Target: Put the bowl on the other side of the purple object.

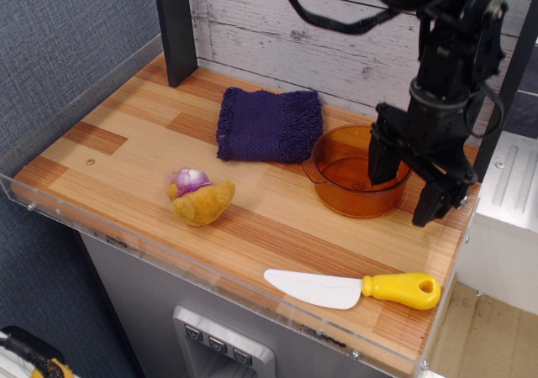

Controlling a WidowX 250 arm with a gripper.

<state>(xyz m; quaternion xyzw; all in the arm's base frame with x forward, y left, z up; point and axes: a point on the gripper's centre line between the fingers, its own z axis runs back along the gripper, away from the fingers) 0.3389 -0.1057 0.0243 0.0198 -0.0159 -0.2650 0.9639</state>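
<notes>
The bowl is too wide across. My gripper should next grab the bowl's thin side (405, 181) away from the purple cloth, so that it can move the bowl (346, 176).
The amber see-through bowl (346, 176) sits on the wooden table just right of the dark purple fringed cloth (269, 123), its left rim nearly touching the cloth's right edge. My black gripper (402, 195) is open and low over the bowl's right side. One finger (382, 161) reaches down inside the bowl near its right wall, and the other finger (435, 200) hangs outside the rim, so the jaws straddle the right wall. The bowl's right handle is hidden behind the gripper.
A small yellow plush toy with a lilac top (200, 196) lies left of centre. A white toy knife with a yellow handle (353, 289) lies near the front edge. A black post (175, 27) stands at the back left. A clear rim (210, 279) borders the table's front.
</notes>
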